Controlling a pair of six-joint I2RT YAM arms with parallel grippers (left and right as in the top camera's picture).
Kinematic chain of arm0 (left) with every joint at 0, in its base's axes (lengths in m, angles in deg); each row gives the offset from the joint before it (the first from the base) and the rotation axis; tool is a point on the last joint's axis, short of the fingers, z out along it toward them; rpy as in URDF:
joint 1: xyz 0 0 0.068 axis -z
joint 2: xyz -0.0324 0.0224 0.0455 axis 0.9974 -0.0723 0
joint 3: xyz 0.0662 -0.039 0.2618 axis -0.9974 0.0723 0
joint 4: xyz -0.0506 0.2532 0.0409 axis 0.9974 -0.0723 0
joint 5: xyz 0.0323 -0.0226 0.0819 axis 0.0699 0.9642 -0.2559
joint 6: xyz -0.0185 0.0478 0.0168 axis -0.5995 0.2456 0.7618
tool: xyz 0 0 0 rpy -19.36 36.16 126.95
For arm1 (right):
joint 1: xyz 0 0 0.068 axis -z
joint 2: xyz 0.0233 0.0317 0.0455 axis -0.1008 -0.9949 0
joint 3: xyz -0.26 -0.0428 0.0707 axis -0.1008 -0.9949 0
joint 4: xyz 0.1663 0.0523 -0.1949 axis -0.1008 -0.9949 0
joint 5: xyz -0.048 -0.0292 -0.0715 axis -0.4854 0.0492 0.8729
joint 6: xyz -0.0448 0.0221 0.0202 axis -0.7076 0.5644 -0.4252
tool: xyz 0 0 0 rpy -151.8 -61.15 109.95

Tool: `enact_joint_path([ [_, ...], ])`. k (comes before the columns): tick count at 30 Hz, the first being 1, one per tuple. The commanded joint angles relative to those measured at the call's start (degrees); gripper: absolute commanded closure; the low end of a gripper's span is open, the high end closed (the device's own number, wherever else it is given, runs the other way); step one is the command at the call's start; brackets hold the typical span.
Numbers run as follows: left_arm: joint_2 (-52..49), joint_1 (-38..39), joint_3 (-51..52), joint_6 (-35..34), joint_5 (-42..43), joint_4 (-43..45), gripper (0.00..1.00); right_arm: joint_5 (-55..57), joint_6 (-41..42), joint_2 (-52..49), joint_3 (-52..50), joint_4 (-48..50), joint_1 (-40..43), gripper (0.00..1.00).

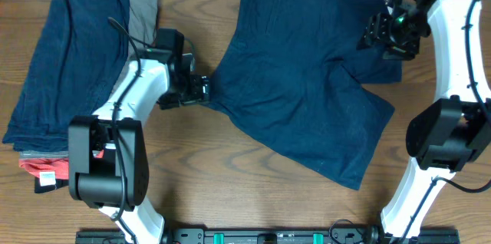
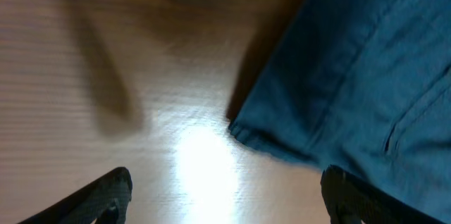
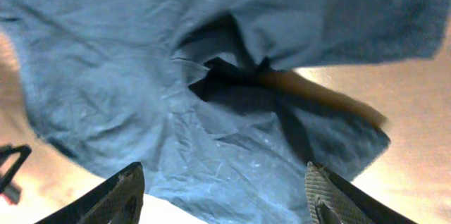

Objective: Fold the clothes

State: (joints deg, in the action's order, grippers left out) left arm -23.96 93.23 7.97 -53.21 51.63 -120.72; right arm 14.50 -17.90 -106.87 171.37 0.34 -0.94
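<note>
Next, I will grab the dark navy shorts (image 1: 307,90) with my left gripper by the corner hem (image 1: 213,103), so the legs stay free to straighten and fold.
Dark navy shorts (image 1: 307,90) lie spread flat on the wooden table, waistband toward the left and legs toward the right. My left gripper (image 1: 201,90) sits low at the shorts' left corner. In the left wrist view this gripper (image 2: 225,199) is open over bare wood, and the corner hem of the shorts (image 2: 352,76) lies just ahead of the right fingertip (image 2: 345,196). My right gripper (image 1: 376,33) hovers over the upper right leg. Seen from the right wrist, it (image 3: 224,196) is open with nothing between its fingers, above the wrinkled shorts (image 3: 141,76).
A pile of folded clothes (image 1: 69,60) in navy, grey and orange-red lies at the far left beside the left arm. The left arm's base (image 1: 184,235) and the right arm's base (image 1: 449,136) stand near the front. A black rail (image 1: 268,236) runs along the front edge.
</note>
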Motion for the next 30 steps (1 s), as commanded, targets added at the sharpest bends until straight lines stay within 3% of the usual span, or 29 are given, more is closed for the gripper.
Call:
enact_joint_path([
  [1,-0.63,2.62,1.53,-9.27,0.28,2.4,0.13,10.4,10.03,1.18,0.42,-0.7,-2.86,0.31],
  [9,-0.63,9.27,1.53,-20.44,-12.04,3.32,0.13,27.52,21.86,6.54,0.42,-6.08,-10.27,0.32],
  [11,-0.68,10.8,1.53,-21.38,-14.95,3.8,0.19,28.94,22.93,8.0,0.42,-7.37,-11.63,0.32],
  [18,-0.76,12.22,1.53,-22.49,-16.72,6.86,0.4,28.98,23.12,14.12,0.42,-10.71,-12.22,0.33],
  [30,-5.4,12.22,1.53,-21.42,-15.34,8.09,0.41,24.15,16.85,22.93,0.42,-11.19,-12.2,0.28],
])
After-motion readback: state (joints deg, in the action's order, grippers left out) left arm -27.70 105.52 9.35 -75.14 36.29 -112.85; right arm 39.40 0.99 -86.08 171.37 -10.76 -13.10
